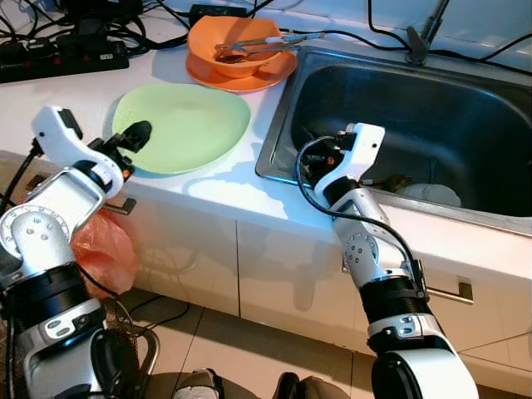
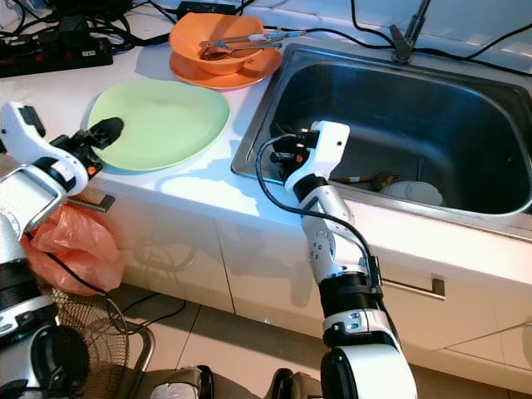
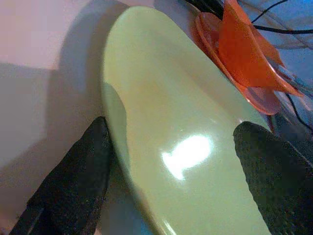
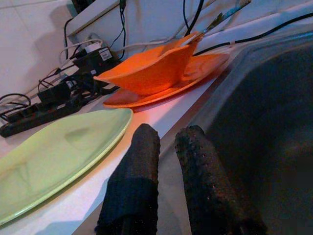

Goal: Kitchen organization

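Note:
My left gripper grabs the green plate by its thin near rim (image 1: 156,172) (image 3: 133,188) next, since the plate spreads far wider than my fingers open.
A pale green plate (image 1: 187,125) lies on the white counter, left of the steel sink (image 1: 432,108). My left gripper (image 1: 133,137) is at the plate's near-left rim and is open. In the left wrist view its two fingers (image 3: 73,181) stand wide apart on either side of the plate's edge (image 3: 161,122). Behind the plate, an orange bowl (image 1: 237,41) holding metal tongs (image 1: 266,43) sits on an orange plate (image 1: 245,79). My right gripper (image 1: 314,158) hovers at the sink's left wall with its fingers (image 4: 132,186) close together and nothing between them.
A white dish (image 1: 428,193) and a small brown object (image 1: 397,181) lie in the sink bottom. Power strips and cables (image 1: 62,54) crowd the back left of the counter. A red plastic bag (image 1: 104,253) hangs by the cabinet, and a fan (image 2: 100,349) stands on the floor.

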